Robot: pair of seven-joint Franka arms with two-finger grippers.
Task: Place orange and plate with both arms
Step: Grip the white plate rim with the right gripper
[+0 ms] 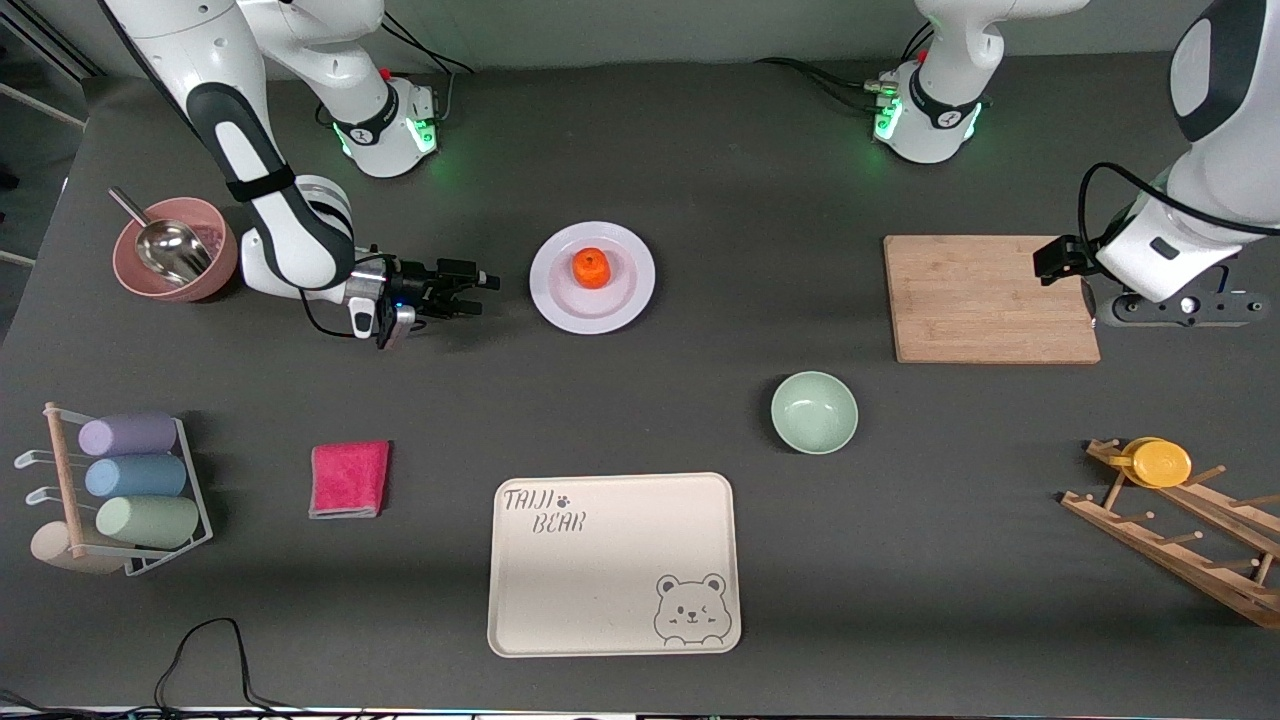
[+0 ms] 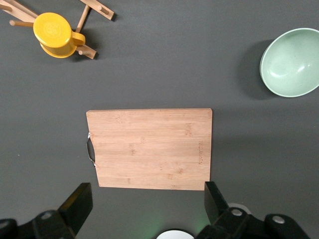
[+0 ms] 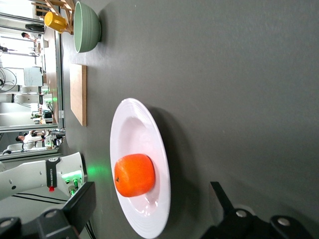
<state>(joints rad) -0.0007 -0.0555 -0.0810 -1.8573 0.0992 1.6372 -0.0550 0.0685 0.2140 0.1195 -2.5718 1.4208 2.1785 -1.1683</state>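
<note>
I will grip the plate by its bare rim [image 1: 539, 278] with my right gripper next, because the orange [image 1: 591, 267] sits loose on the plate and could roll off if the plate tipped.
The orange [image 1: 591, 267] sits on the white plate [image 1: 560, 302] in the middle of the table. In the right wrist view the orange [image 3: 134, 175] rests on the plate [image 3: 137, 124] straight ahead of the fingers. My right gripper [image 1: 482, 293] is low beside the plate, toward the right arm's end of the table. It is open, empty and points at the plate, a short gap from its rim. My left gripper [image 1: 1165, 310] is open and empty, high over the table by the cutting board's edge toward the left arm's end; it also shows in the left wrist view [image 2: 147, 204].
A wooden cutting board [image 1: 990, 298] lies toward the left arm's end. A pale-green bowl [image 1: 814, 412] and a cream bear-print tray [image 1: 614, 563] lie nearer the camera. A pink cloth [image 1: 349, 478], a pink bowl with a scoop [image 1: 175, 250], a cup rack [image 1: 120, 487] and a yellow cup on a wooden rack [image 1: 1158, 463] stand around.
</note>
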